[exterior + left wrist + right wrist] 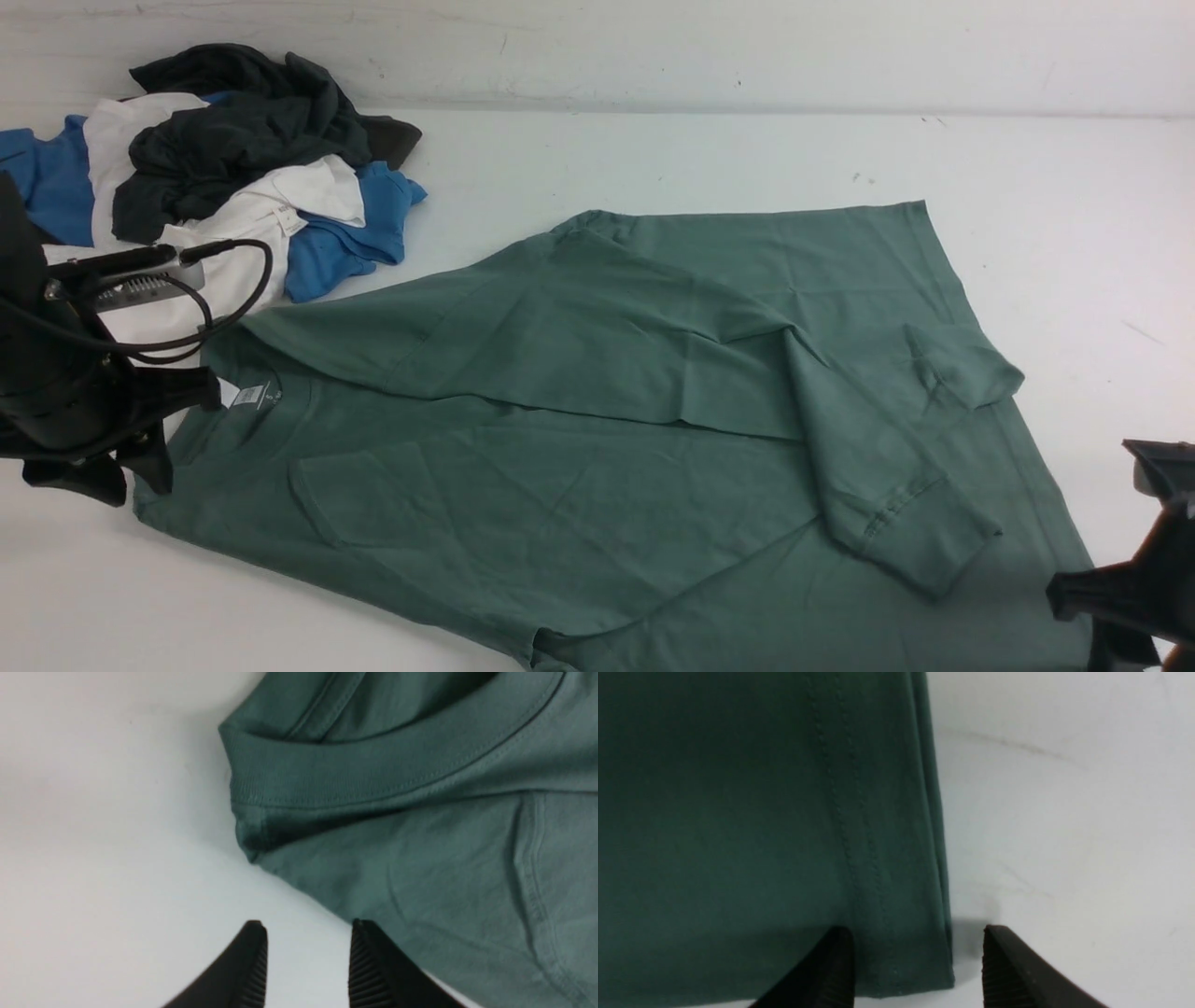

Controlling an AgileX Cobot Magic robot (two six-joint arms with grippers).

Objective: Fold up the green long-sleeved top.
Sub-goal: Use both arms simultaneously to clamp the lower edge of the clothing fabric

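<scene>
I need to fold the green long-sleeved top [560, 482], so next I should grab it by its hem corner [1077, 659] with my right gripper.
The green long-sleeved top [597, 448] lies spread on the white table, collar and white neck label [247, 394] to the left. One sleeve is folded across the body, and its cuff [934, 546] lies near the front right. My left gripper [182, 434] hovers just off the shoulder by the ribbed collar [373, 774]. It is open [308, 926], with bare table between its fingers. My right gripper [1092, 518] is at the front right corner of the top [738, 835]. It stands open [920, 931], the hem corner lying loose between its fingers.
A heap of other clothes [243, 159], dark charcoal, white and bright blue, sits at the back left, close behind my left arm. The white table [747, 159] runs back to a wall. Bare table shows right of the hem [1064, 835].
</scene>
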